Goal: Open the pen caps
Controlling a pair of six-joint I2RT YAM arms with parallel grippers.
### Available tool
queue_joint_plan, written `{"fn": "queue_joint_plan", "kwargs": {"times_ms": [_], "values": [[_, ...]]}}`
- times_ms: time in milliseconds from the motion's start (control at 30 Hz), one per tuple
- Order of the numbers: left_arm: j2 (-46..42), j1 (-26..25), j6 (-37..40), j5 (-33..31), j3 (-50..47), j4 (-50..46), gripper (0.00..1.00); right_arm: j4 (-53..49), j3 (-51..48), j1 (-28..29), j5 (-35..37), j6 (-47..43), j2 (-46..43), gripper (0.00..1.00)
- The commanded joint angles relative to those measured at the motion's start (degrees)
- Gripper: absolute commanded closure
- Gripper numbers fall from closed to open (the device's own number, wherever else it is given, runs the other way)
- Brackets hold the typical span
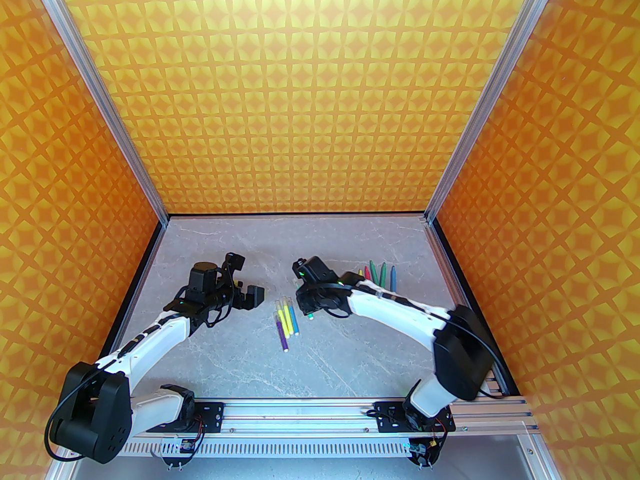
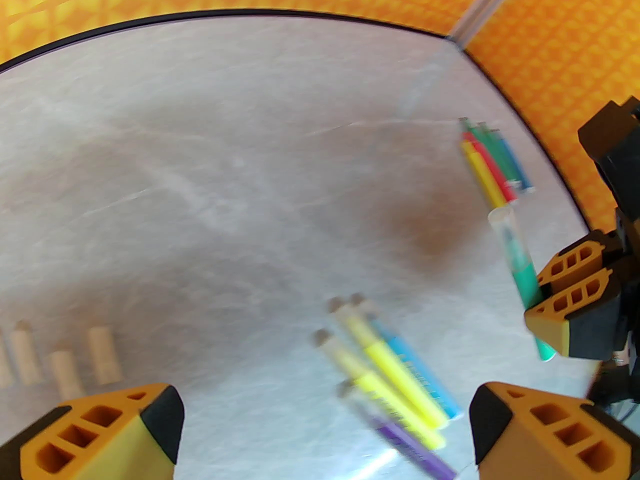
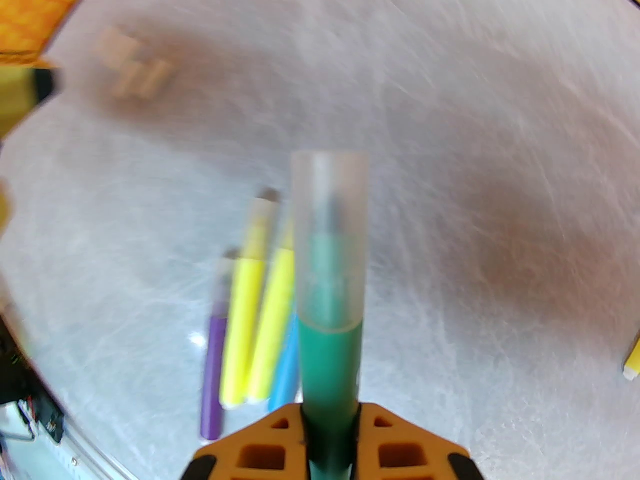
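Observation:
I should grab the green pen by its translucent cap with my left gripper next and leave the pen's body to my right gripper, so the cap can be pulled open.
My right gripper (image 3: 330, 435) is shut on a green pen (image 3: 329, 363) whose translucent cap (image 3: 330, 238) is on and points away from the fingers. The left wrist view shows that same right gripper (image 2: 575, 308) holding the green pen (image 2: 525, 280) by its barrel, with the cap (image 2: 504, 228) sticking out. My left gripper (image 2: 325, 433) is open, with its fingers (image 2: 150, 418) wide apart above the table. From above, the left gripper (image 1: 247, 279) faces the right gripper (image 1: 305, 302) across a gap. Several capped pens (image 1: 286, 320), purple, yellow and blue, lie between them.
Several uncapped pens (image 1: 380, 274), yellow, red, green and blue, lie in a row at the back right. Loose pen caps (image 2: 65, 363) lie on the grey table (image 1: 240, 358) below my left gripper, blurred. Orange patterned walls close in the sides and back.

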Motion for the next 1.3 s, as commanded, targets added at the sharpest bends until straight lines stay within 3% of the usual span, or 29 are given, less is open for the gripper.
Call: {"fn": "queue_joint_plan", "kwargs": {"times_ms": [0,333,833,1267], "values": [[0.09,0.21,-3.93,9.17,1.43,5.68,0.01,9.15,-3.6,-0.11,-4.29,-2.96,-3.73,1.0],[1.49,0.03,-13.35,25.54,0.53,18.9,0.07,22.17,-9.76,-0.11,-10.4,-2.69,-8.07,1.0],[4.96,-1.24,-21.01,28.07,1.31,28.4,0.27,28.7,-8.5,1.19,-17.16,-4.79,-5.49,1.0],[4.96,-1.8,-21.64,28.71,1.58,28.91,0.58,29.15,-7.49,2.26,-18.17,-5.98,-4.6,1.0]]}}
